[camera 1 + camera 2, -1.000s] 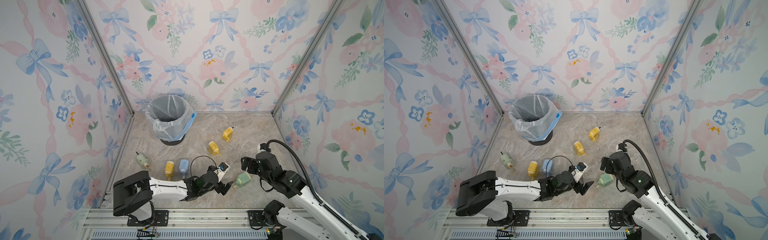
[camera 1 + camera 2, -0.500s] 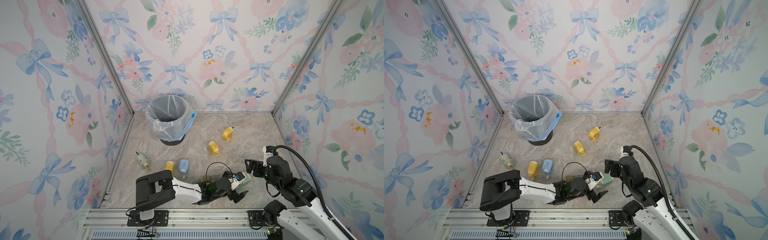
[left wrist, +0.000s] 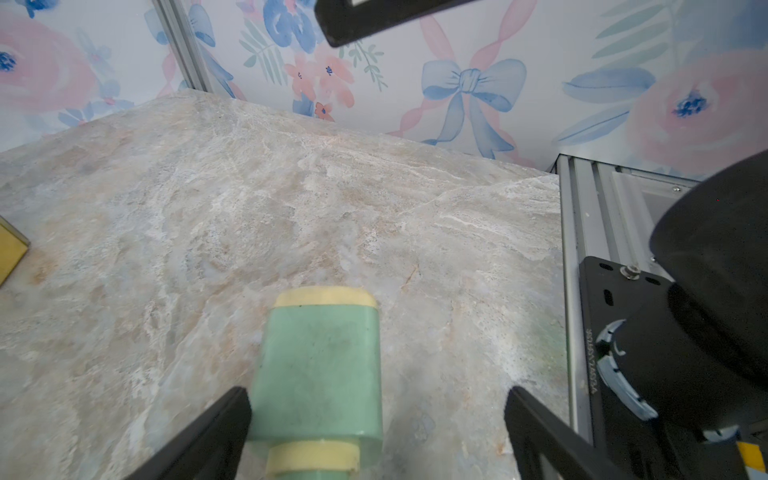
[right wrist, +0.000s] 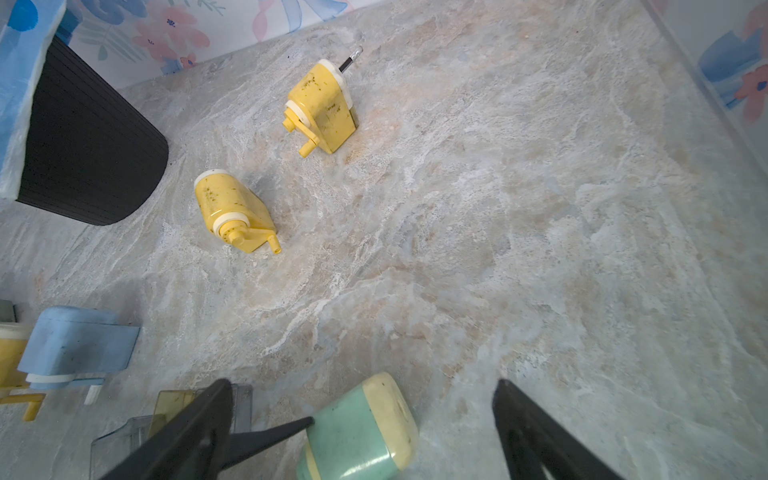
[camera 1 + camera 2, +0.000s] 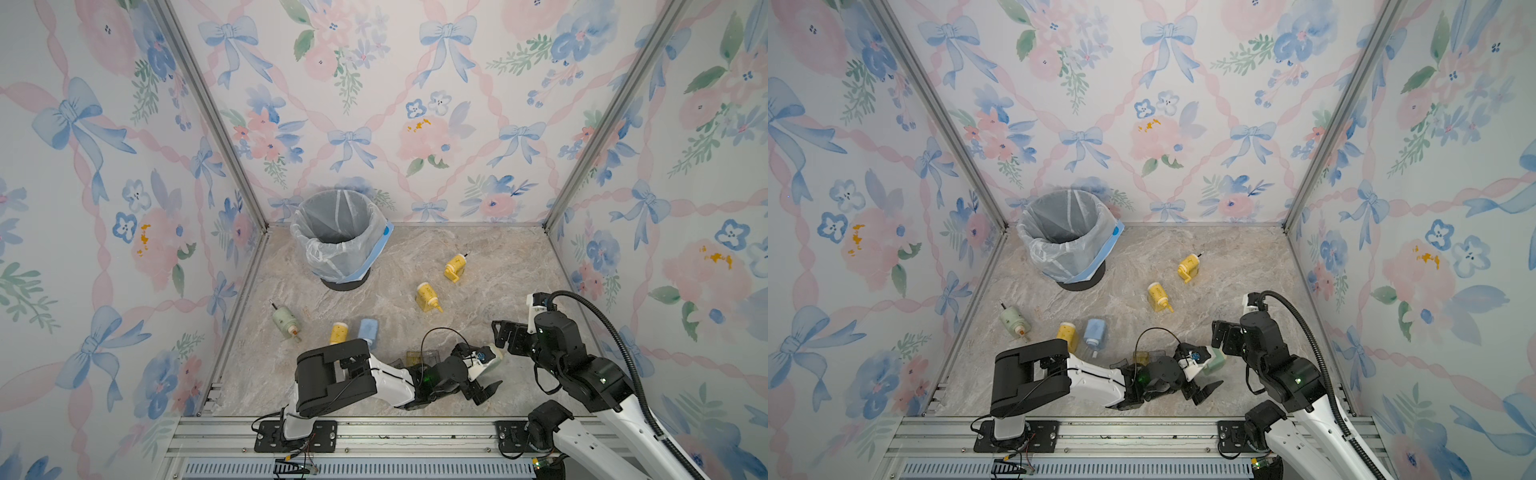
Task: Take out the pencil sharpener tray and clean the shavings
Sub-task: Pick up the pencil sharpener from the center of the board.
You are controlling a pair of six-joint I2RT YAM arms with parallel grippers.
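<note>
My left gripper grabs the green pencil sharpener across the sides of its body next, so the far cream end stays free for tray removal.
A green pencil sharpener (image 5: 495, 360) (image 5: 1216, 362) with cream ends lies on its side near the front of the marble table. My left gripper (image 5: 482, 372) (image 5: 1202, 372) stands open astride it; in the left wrist view the sharpener (image 3: 320, 365) rests against one finger (image 3: 224, 419), with a wide gap to the other. My right gripper (image 5: 505, 337) (image 5: 1223, 337) hovers open just behind it, over its cream end (image 4: 395, 415), touching nothing. Its tray and any shavings are hidden. Loose see-through trays (image 4: 174, 405) (image 5: 422, 356) lie beside the left arm.
A lined bin (image 5: 340, 239) (image 5: 1067, 241) stands at the back left. Two yellow sharpeners (image 5: 454, 268) (image 5: 427, 297) lie mid-table. A yellow (image 5: 338, 333), a blue (image 5: 368, 329) and another green one (image 5: 286, 322) lie front left. The metal rail (image 3: 575, 291) runs close by.
My left arm has swung right and its open gripper now straddles the green sharpener. The right gripper has drawn back slightly to the right. The sharpener has hardly moved.
</note>
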